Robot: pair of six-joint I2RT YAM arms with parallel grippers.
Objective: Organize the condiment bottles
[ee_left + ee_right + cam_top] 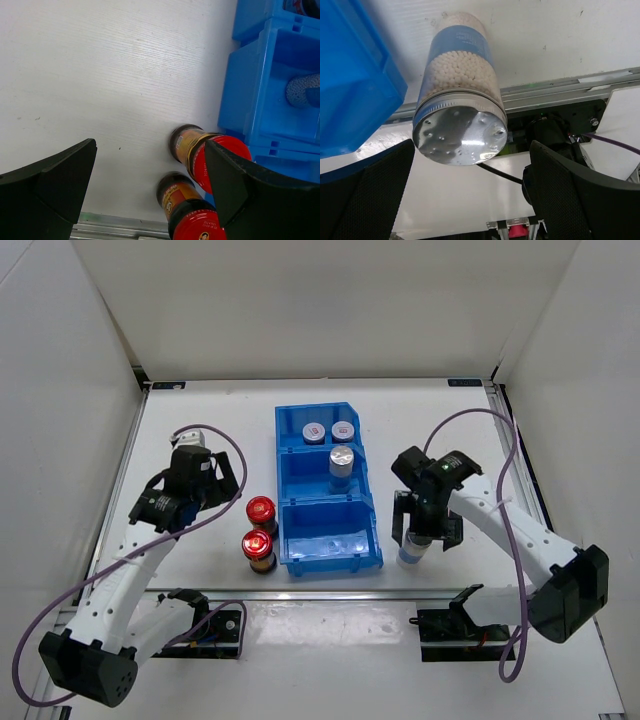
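Observation:
My right gripper's fingers are open wider than the pale bottle's silver cap, so the pale bottle would stay standing if I lifted that gripper now.
Two dark bottles with red caps stand on the table left of the blue bin; both show in the left wrist view. My left gripper is open and empty, up and left of them. A tall pale bottle with a silver cap stands right of the bin. My right gripper is open just above it, one finger on each side, not gripping. Another silver-capped bottle stands in the middle compartment. Two short white-capped bottles are in the far compartment.
The bin has three compartments in a row; the near one holds no bottle. A metal rail runs along the table's near edge, with cables and arm bases in front of it. White walls enclose the table on three sides.

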